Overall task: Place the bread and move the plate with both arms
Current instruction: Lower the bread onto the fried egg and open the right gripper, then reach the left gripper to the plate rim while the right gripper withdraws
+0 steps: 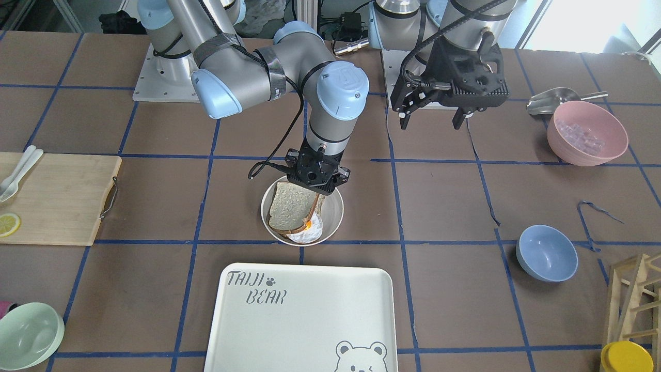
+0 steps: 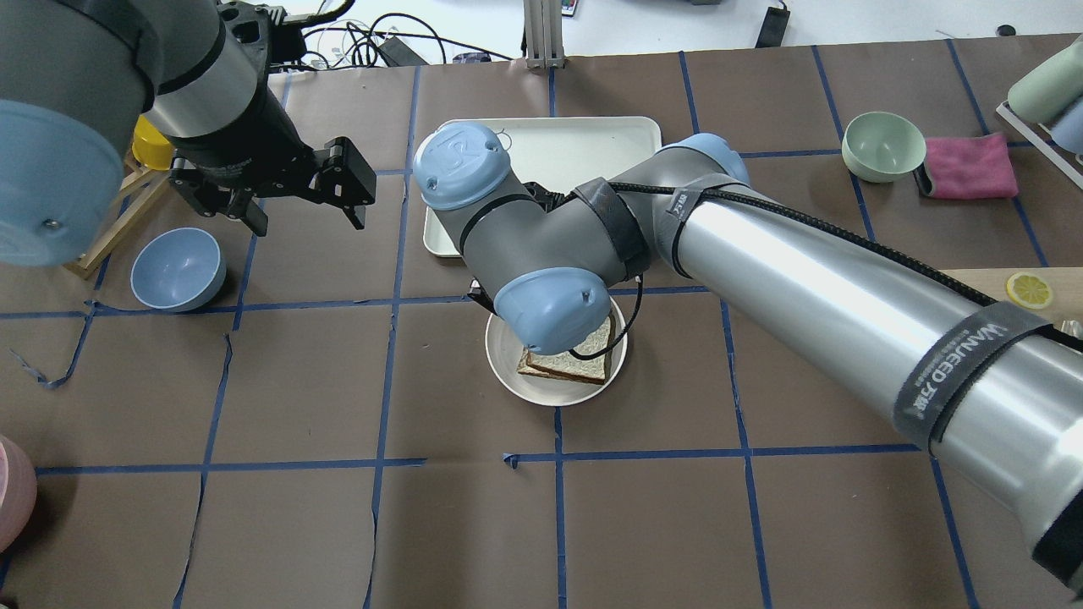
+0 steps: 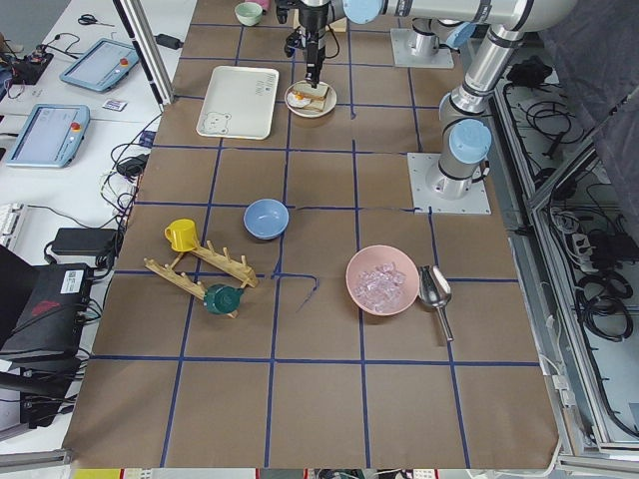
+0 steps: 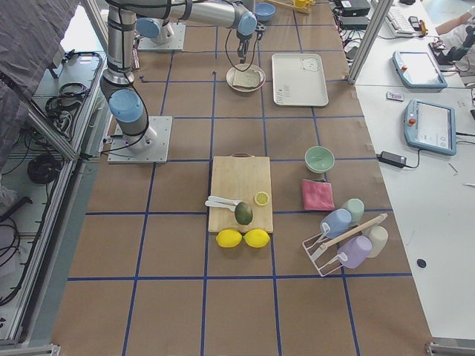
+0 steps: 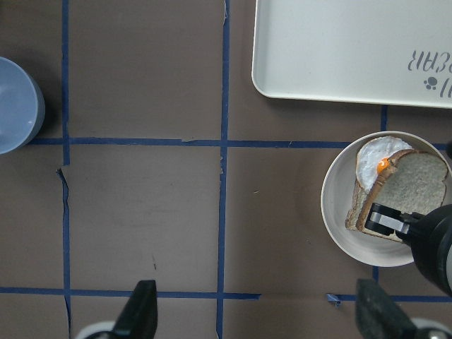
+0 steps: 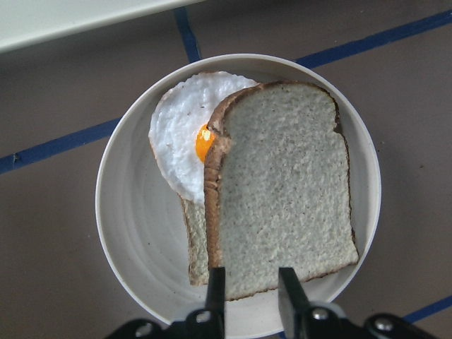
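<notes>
I need to grab the plate by its bare rim point(image 1: 340, 214) with my left gripper next, so that I can move it. Bread and a fried egg point(image 1: 297, 214) lie in the plate.
The plate point(image 1: 334, 212) stands mid-table and holds a fried egg point(image 6: 180, 138) on a tanner slice point(image 6: 198, 247). The bread point(image 6: 282, 198) lies tilted over them, its far edge just below my right gripper point(image 6: 251, 295). The fingers are apart above the bread's edge, so the gripper is not shut on it. In the front view the right gripper point(image 1: 319, 191) is just above the plate's far rim, with the bread point(image 1: 292, 206) below it. In the overhead view the arm hides the gripper; the bread point(image 2: 584, 364) and plate point(image 2: 508, 372) show. My left gripper point(image 1: 434, 120) hovers open and empty, apart from the plate.
The white Taiji Bear tray point(image 1: 304, 320) lies just beyond the plate. A blue bowl point(image 1: 546, 253) and a pink bowl point(image 1: 587, 133) with ice are on the left arm's side. A cutting board point(image 1: 57, 199) and a mint bowl point(image 1: 28, 336) are on the right arm's side.
</notes>
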Motion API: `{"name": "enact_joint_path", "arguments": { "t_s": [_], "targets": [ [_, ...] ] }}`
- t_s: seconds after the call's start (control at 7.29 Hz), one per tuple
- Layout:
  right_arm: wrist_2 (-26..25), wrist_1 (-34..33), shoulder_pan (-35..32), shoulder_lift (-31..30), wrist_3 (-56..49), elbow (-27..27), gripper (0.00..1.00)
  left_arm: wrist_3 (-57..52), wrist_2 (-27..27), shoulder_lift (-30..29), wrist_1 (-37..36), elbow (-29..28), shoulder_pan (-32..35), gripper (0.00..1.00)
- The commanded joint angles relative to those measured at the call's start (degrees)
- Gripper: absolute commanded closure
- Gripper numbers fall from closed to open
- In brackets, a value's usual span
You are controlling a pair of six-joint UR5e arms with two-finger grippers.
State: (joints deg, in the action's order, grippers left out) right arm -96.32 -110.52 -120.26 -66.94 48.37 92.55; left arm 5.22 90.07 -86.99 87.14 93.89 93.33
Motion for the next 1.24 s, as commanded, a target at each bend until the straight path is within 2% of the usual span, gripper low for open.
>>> {"name": "enact_joint_path", "arguments": {
  "t_s": [0.0,0.14,0.27,0.41,0.55,0.69,0.82,1.1],
  "targets": [
    [-0.10,0.65,3.51,-1.34,-10.22,-3.41,0.15,-0.30,-3.38,-2.21,-2.83,4.60,-1.47,0.00],
    [0.25,1.87,8.93,-3.35,-20.40,-5.17,0.05,-0.56,-8.45,-3.62,-7.03,9.42,-4.18,0.00],
    [0.69,3.28,14.38,-6.59,-29.47,-6.06,0.00,-0.56,-12.07,-5.11,-14.47,14.86,-4.47,0.00],
    [1.04,5.90,18.87,-9.06,-35.56,-6.24,0.00,-0.47,-12.54,-7.13,-23.86,20.66,-4.47,0.00],
    [3.74,7.15,21.18,-10.82,-40.15,-7.03,0.00,-0.04,-12.90,-9.93,-31.61,24.46,-4.47,0.00],
    [2.90,8.64,21.99,-12.06,-46.89,-7.82,0.00,0.49,-17.34,-12.22,-33.95,25.54,-4.38,0.00],
    [2.28,12.22,22.25,-15.55,-50.61,-7.74,0.00,1.54,-19.21,-13.72,-34.67,25.55,-3.77,0.04],
    [2.89,20.84,23.74,-19.53,-53.87,-7.57,0.00,7.32,-18.97,-16.80,-41.85,25.72,2.00,0.06]
  ]
}}
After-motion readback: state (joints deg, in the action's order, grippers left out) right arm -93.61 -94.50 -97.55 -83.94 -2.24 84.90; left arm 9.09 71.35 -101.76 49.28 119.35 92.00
